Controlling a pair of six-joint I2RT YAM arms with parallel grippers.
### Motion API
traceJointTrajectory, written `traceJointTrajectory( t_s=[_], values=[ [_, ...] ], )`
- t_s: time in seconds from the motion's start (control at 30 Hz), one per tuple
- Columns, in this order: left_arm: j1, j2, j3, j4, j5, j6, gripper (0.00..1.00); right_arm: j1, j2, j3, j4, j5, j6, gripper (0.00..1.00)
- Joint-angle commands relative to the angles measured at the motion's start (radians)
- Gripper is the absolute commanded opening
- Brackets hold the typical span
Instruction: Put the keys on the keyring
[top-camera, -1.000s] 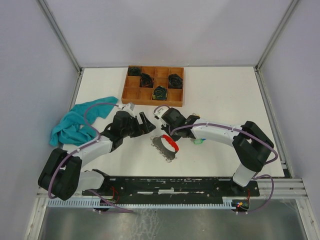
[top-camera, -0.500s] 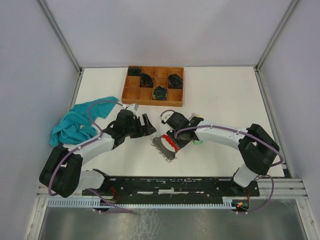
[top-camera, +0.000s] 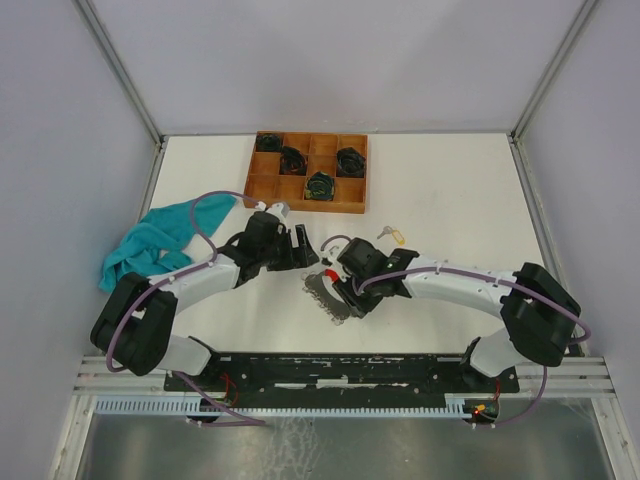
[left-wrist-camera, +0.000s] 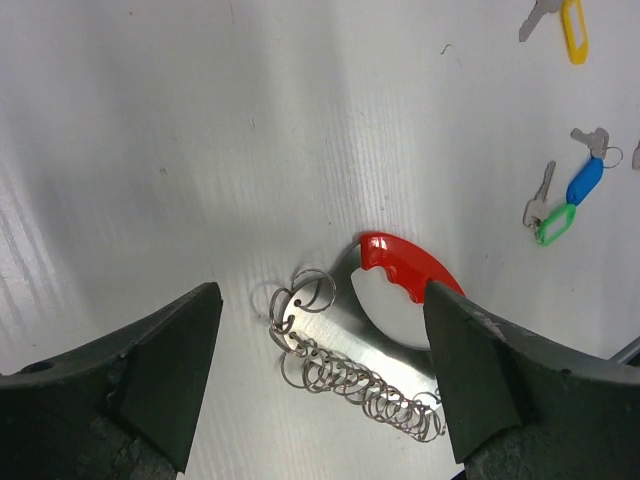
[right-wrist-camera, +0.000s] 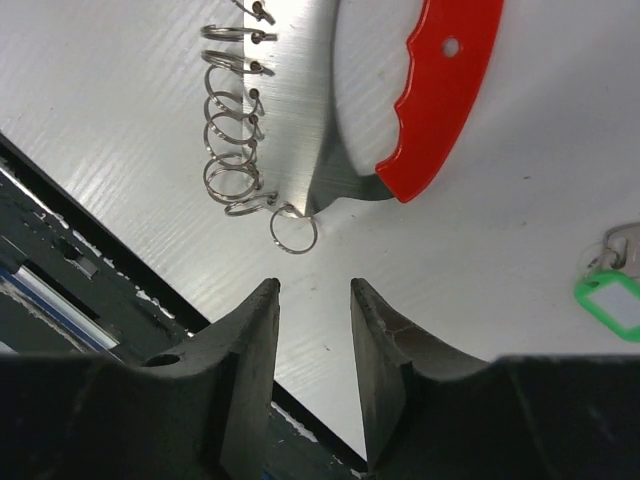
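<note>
Next, my right gripper takes hold of the end ring at the silver plate's corner (right-wrist-camera: 299, 206), so the plate can be lifted and brought to my left gripper.
The keyring holder is a silver plate (top-camera: 322, 291) with a red handle (left-wrist-camera: 408, 268) and a row of several small split rings (left-wrist-camera: 350, 382). My left gripper (left-wrist-camera: 320, 295) is open wide and empty above its ring end; in the top view it (top-camera: 298, 248) sits just left of the plate. My right gripper (right-wrist-camera: 313, 286) is open by a narrow gap and empty, just short of one loose ring (right-wrist-camera: 294, 232) at the plate's corner (right-wrist-camera: 312, 190). A yellow-tagged key (left-wrist-camera: 572, 20), a blue-tagged key (left-wrist-camera: 585, 180) and a green-tagged key (left-wrist-camera: 553, 222) lie on the table to the right.
A wooden compartment tray (top-camera: 262, 186) with black coiled bundles (top-camera: 320, 184) stands at the back. A teal cloth (top-camera: 150, 245) lies at the left. A black rail (top-camera: 350, 368) runs along the near edge, close under my right gripper.
My right gripper has moved forward and slightly right, toward the near edge, over the plate to its near corner, uncovering the yellow-tagged key. My left gripper has shifted right, closer to the plate.
</note>
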Motion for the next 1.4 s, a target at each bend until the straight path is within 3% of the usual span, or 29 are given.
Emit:
traceJointTrajectory(
  t_s=[0.0,0.5,0.6,0.77,1.03,1.2,1.37],
  values=[
    [-0.006,-0.003,0.018,0.015,-0.006,0.043,0.88,0.02,0.015,-0.006,0.07,-0.048,-0.076,0.43],
    [-0.005,0.029,0.011,0.038,0.003,0.045,0.86,0.067,0.141,0.039,0.11,-0.063,-0.155,0.4],
    [-0.006,0.028,0.007,0.042,0.0,0.045,0.85,0.066,0.146,0.033,0.12,-0.051,-0.155,0.36],
    [-0.005,0.029,0.002,0.048,0.001,0.043,0.83,0.067,0.136,0.035,0.11,-0.019,-0.166,0.21],
    [-0.006,0.06,-0.023,0.086,0.041,0.028,0.69,0.067,0.069,0.053,0.105,0.06,-0.209,0.01],
    [-0.005,0.078,-0.056,0.118,0.077,0.004,0.59,0.064,0.043,0.074,0.139,0.118,-0.238,0.01],
    [-0.006,0.041,-0.11,0.159,0.101,-0.041,0.58,0.045,-0.012,0.068,0.205,0.147,-0.282,0.01]
  ],
)
